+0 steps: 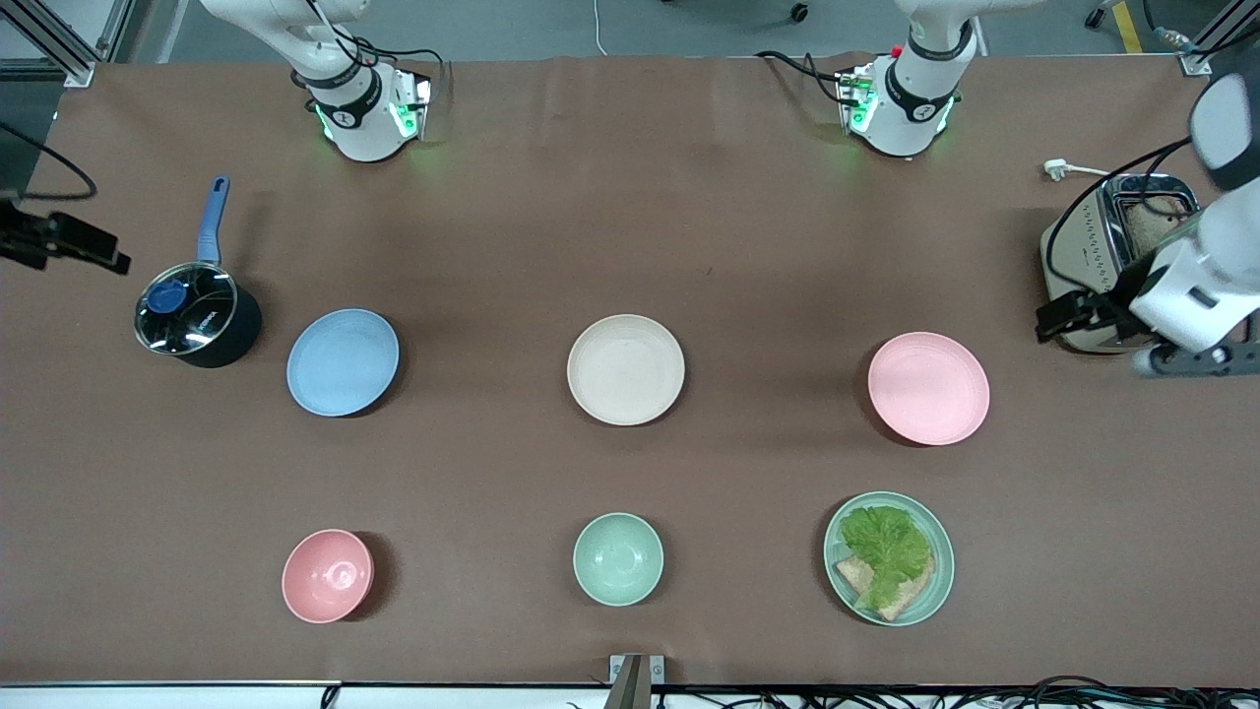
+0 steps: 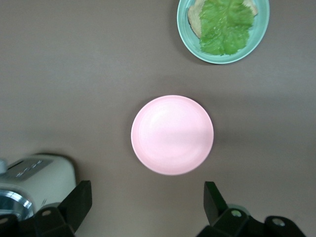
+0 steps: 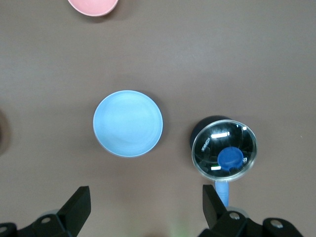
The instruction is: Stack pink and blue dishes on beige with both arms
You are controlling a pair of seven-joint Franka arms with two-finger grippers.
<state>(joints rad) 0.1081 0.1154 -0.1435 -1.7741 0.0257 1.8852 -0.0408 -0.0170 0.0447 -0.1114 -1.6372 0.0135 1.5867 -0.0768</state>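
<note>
Next, my left gripper takes hold of the pale pink plate by its rim (image 1: 986,388). Then it stacks the plate on the cream-beige plate (image 1: 626,369).
The cream-beige plate (image 1: 626,369) lies bare at the table's middle. The light blue plate (image 1: 343,361) (image 3: 128,123) rests toward the right arm's end, beside a lidded pot. The pale pink plate (image 1: 928,388) (image 2: 172,134) rests toward the left arm's end. My left gripper (image 1: 1063,317) (image 2: 146,197) hangs open and high over the table beside the toaster, holding nothing. My right gripper (image 1: 87,248) (image 3: 146,200) hangs open and high at the table's edge by the pot, holding nothing.
A black pot (image 1: 197,315) with a glass lid and blue handle stands beside the blue plate. A toaster (image 1: 1112,246) stands at the left arm's end. Nearer the front camera lie a pink bowl (image 1: 327,575), a mint-green bowl (image 1: 618,558) and a green plate with lettuce (image 1: 889,558).
</note>
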